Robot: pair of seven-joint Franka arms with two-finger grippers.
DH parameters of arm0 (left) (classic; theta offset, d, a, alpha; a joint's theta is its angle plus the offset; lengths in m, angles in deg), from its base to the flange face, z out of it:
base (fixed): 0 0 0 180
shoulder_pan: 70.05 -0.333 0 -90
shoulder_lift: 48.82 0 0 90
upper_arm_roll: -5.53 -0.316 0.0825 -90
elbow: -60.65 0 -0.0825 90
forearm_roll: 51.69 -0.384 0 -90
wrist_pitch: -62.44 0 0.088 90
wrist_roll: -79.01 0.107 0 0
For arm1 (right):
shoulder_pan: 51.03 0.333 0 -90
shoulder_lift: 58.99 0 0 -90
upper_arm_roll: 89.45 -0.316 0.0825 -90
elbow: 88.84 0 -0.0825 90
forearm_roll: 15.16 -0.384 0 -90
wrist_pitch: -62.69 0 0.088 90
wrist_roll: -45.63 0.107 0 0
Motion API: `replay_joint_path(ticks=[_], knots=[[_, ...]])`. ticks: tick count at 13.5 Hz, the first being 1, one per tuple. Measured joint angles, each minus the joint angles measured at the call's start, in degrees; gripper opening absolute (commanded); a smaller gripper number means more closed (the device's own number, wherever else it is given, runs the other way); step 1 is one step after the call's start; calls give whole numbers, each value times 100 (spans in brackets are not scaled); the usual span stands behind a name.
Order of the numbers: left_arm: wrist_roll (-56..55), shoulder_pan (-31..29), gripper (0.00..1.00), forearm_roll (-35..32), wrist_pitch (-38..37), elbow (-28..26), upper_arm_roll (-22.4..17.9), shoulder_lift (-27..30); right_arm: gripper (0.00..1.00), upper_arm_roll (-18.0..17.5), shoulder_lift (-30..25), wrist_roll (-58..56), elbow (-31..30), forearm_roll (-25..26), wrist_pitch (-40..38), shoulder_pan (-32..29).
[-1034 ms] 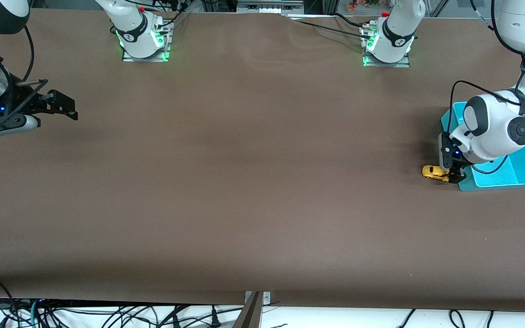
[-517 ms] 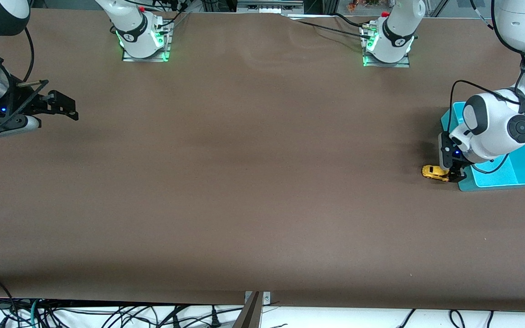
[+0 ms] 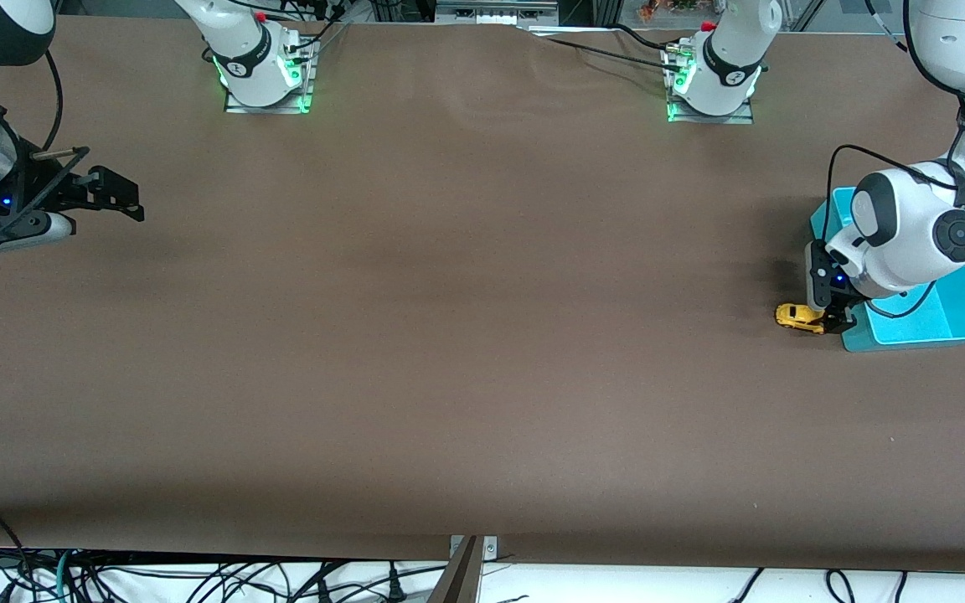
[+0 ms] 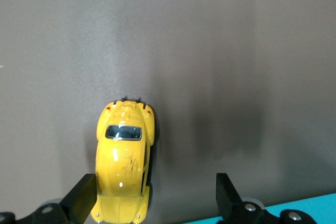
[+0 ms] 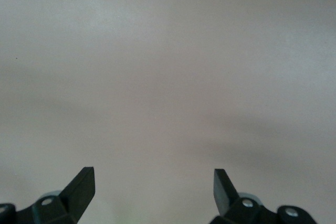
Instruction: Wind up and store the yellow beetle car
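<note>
The yellow beetle car (image 3: 797, 316) needs to be grabbed next by its cabin sides with my left gripper. The car will then be stored in the teal tray (image 3: 964, 314).
The yellow beetle car (image 3: 797, 316) stands on its wheels on the brown table, beside the corner of a teal tray (image 3: 964, 314) at the left arm's end. My left gripper (image 3: 834, 322) is low over the car's end nearest the tray. In the left wrist view the car (image 4: 124, 156) reaches in between the open fingers of the left gripper (image 4: 156, 191), close against one fingertip (image 4: 83, 195) and well apart from the other. My right gripper (image 3: 121, 202) waits open over the right arm's end of the table; the right gripper (image 5: 154, 183) holds nothing.
The teal tray is shallow, and the left arm's wrist hangs over much of it; a strip of its rim (image 4: 304, 206) shows in the left wrist view. Both arm bases (image 3: 265, 71) stand along the table edge farthest from the front camera.
</note>
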Motion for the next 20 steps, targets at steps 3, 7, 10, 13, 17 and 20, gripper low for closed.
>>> replay_joint_path(ticks=[3, 7, 10, 13, 17, 20], knots=[[-7, 10, 100, 2, 51, -31, 21, 0, 100, 2, 0, 0, 0, 0, 5, -1], [-7, 90, 100, 3, 377, -203, 29, -33, 100, 4, 0, 1, 0, 2, 9, -1], [-7, 103, 95, 3, 388, -218, 30, -41, 100, 8, -3, 3, 2, 5, 9, -1], [-7, 103, 22, 3, 388, -219, 30, -41, 100, 7, -9, 4, 57, 27, 28, -2], [-7, 103, 0, 4, 433, -208, 30, -19, 100, 7, -11, 8, 142, 38, 26, -2], [-7, 103, 0, 39, 377, -208, 37, 19, 100, 8, -4, 6, 143, 39, 26, -2]])
